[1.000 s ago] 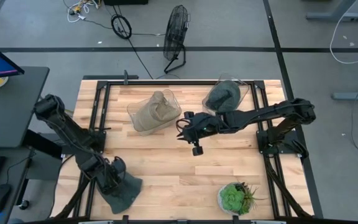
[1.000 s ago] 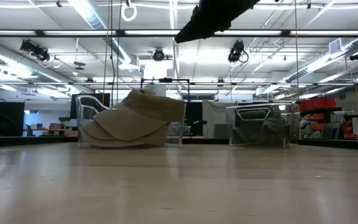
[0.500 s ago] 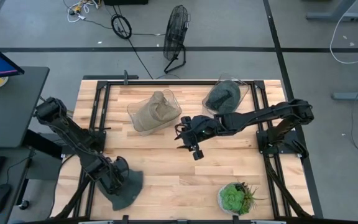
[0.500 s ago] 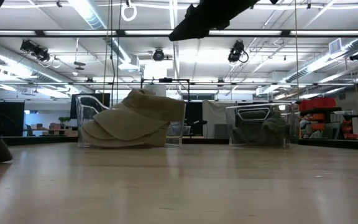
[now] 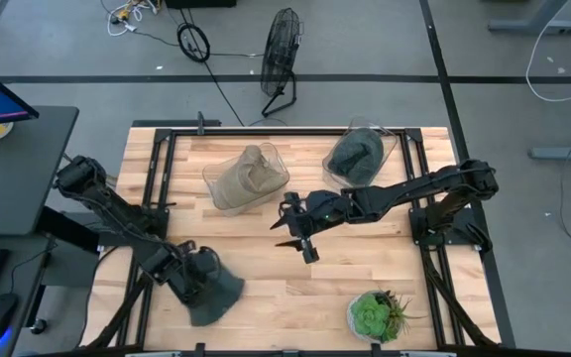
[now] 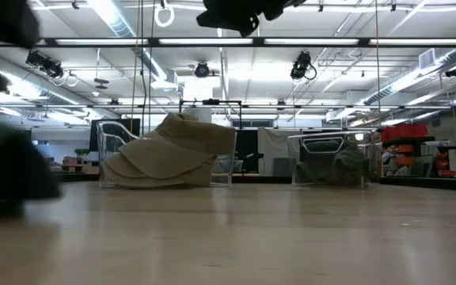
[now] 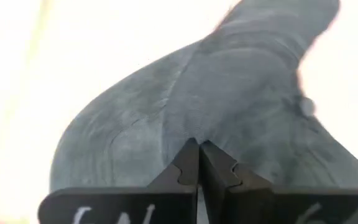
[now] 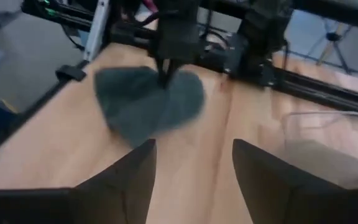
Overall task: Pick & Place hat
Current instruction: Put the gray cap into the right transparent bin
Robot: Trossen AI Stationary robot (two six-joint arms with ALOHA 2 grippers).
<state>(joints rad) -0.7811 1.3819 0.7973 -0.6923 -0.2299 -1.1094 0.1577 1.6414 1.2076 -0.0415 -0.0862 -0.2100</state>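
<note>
The dark grey hat needs to go in the clear bin (image 5: 360, 157), so my right gripper will grab the hat by its free edge (image 5: 236, 290) next.
A dark grey hat (image 5: 216, 294) lies near the table's near-left corner, with my left gripper (image 5: 192, 279) shut on it. The left wrist view is filled with its cloth (image 7: 229, 93). It also shows in the right wrist view (image 8: 135, 102) and as a blurred dark shape in the low view (image 6: 10, 170). My right gripper (image 5: 291, 234) hangs open over the middle of the table, with nothing between its fingers (image 8: 194, 180). My left gripper pinches the hat's cloth (image 7: 191, 132) between its two shut fingers, somewhere on the rounded top. The fingers come from above, slanting down from the table's left. The hat spreads out below and around the fingers, on the table or just above it.
Two clear bins stand at the back. One holds a tan hat (image 5: 249, 177), the other a dark hat (image 5: 357, 156). A potted green plant (image 5: 375, 315) stands near the near-right edge. Black frame rails (image 5: 157, 169) run along the table's sides.
My left gripper has gone toward the table's right edge along the near side. The dark grey hat has come with it and turned a little. My right gripper has moved toward the table's left and near edges.
</note>
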